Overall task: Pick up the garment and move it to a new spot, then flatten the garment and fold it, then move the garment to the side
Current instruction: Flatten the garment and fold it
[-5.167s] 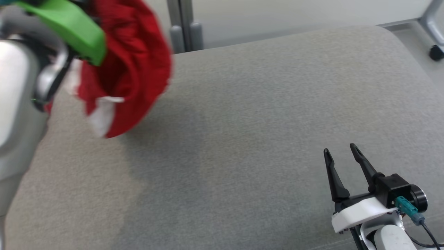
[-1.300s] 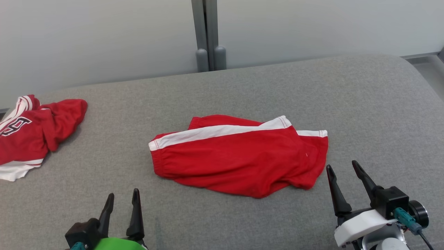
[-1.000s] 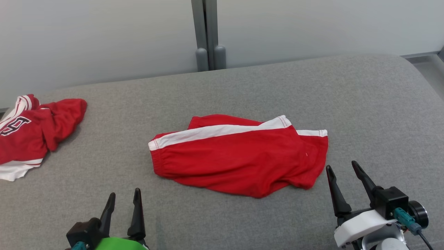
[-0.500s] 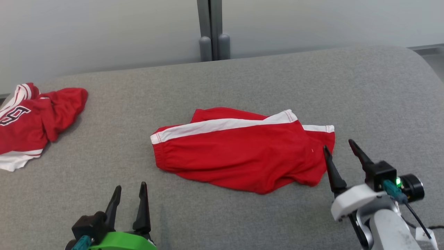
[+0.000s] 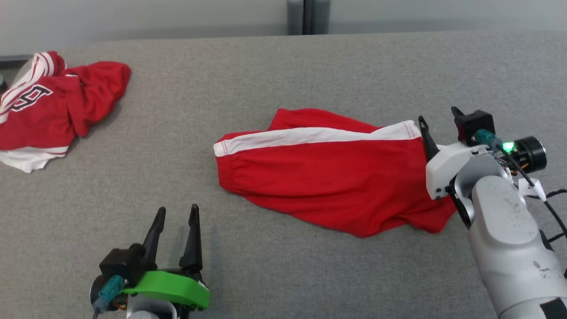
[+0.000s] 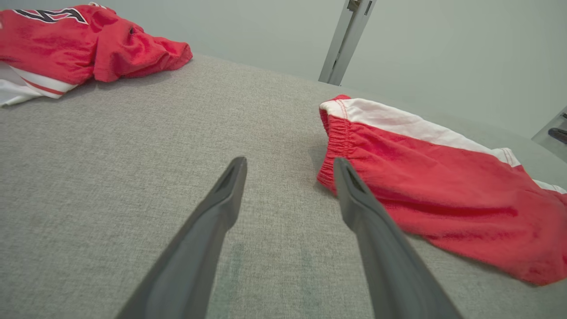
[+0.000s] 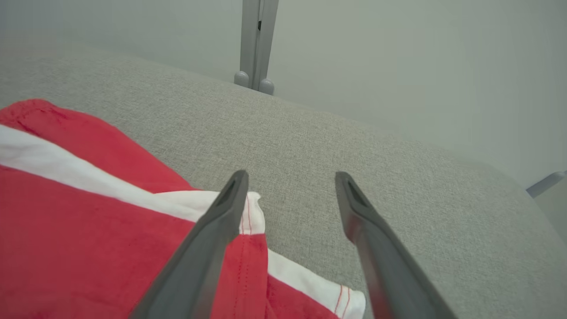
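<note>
The white-striped waistband corner [image 5: 221, 148] is the part my left gripper should pinch next, because that fold stands up while the red leg cloth [image 5: 324, 178] lies slack. Then my left gripper can move the shorts.
Red shorts [image 5: 323, 177] with a white side stripe lie loosely flat in the middle of the grey cushion [image 5: 310, 274], waistband to the left. My right gripper [image 5: 437, 115] is open above their right end; in the right wrist view its left finger [image 7: 212, 230] overlaps the white hem corner of the shorts [image 7: 66, 212], while the gripper [image 7: 291, 176] holds nothing. My left gripper [image 5: 176, 212] is open and empty on the near left, short of the waistband. In the left wrist view the gripper [image 6: 289, 163] points just left of the shorts [image 6: 443, 190].
A crumpled red and white jersey [image 5: 53, 106] with black lettering lies at the far left of the cushion, also in the left wrist view as the jersey [image 6: 66, 40]. A grey post [image 5: 302, 15] and a pale wall stand behind the cushion's far edge.
The head camera has tilted down. My right gripper has reached forward from the near right to over the shorts' right end. The left gripper let go of the shorts seconds ago and rests low.
</note>
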### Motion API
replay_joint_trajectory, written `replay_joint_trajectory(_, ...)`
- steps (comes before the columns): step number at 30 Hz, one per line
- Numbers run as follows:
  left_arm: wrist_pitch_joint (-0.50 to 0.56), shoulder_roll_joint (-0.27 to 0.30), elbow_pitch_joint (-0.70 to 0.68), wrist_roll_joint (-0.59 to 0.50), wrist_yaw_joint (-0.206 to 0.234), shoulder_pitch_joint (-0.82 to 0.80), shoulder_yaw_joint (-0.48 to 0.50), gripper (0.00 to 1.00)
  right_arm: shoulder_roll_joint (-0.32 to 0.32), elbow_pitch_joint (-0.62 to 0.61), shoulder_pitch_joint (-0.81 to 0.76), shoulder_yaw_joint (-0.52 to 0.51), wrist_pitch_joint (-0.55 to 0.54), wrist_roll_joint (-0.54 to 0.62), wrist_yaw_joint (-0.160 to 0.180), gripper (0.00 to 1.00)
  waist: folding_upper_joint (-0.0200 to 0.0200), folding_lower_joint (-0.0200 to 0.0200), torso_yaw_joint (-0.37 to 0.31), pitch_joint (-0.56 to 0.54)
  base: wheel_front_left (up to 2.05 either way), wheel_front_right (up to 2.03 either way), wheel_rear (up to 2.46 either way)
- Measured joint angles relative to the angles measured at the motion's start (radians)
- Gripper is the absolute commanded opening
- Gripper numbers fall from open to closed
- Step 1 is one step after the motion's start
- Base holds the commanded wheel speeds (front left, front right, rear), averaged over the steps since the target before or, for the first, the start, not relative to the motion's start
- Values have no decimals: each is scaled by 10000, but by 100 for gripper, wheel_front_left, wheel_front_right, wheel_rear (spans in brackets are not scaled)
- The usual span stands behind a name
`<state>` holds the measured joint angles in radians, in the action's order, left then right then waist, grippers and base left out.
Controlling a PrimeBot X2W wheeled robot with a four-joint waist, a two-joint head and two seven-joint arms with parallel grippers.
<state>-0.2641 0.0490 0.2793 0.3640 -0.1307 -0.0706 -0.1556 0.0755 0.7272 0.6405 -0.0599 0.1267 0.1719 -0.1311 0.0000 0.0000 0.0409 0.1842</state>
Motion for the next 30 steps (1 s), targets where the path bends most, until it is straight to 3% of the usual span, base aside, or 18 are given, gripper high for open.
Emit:
replay_joint_trajectory(13, 2, 0, -82, 63, 0, -446, -48, 100, 351, 2560, 1642, 784, -1080, -573, 2, 100, 0, 0, 835, 1225, 0, 0, 0)
replay_joint_trajectory(14, 2, 0, -86, 63, 0, -473, -54, 100, 395, 2694, 1782, 901, -1172, -646, 2, 84, 0, 0, 879, 1285, 0, 0, 0)
replay_joint_trajectory(15, 2, 0, -102, 65, 0, -501, -50, 100, 408, 2809, 1898, 999, -1235, -708, 2, 62, 0, 0, 906, 1330, 0, 0, 0)
replay_joint_trajectory(16, 2, 0, -104, 71, 0, -534, -50, 100, 407, 2871, 1956, 1083, -1271, -779, 4, 47, 0, 0, 919, 1358, 0, 0, 0)
replay_joint_trajectory(20, 2, 0, -142, 88, 0, -623, -35, 100, 397, 3093, 2129, 1484, -1296, -972, 4, 26, 0, 0, 878, 1413, 0, 0, 0)
replay_joint_trajectory(23, 2, 0, -174, 86, 0, -633, -25, 100, 410, 3150, 2201, 1649, -1170, -1126, 2, 0, 0, 0, 789, 1411, 0, 0, 0)
replay_joint_trajectory(30, 2, 2, -267, 2, 0, -859, -205, 100, 460, 3116, 2134, 1856, -619, -1294, -2, 0, 0, 0, 574, 1251, 0, 0, 0)
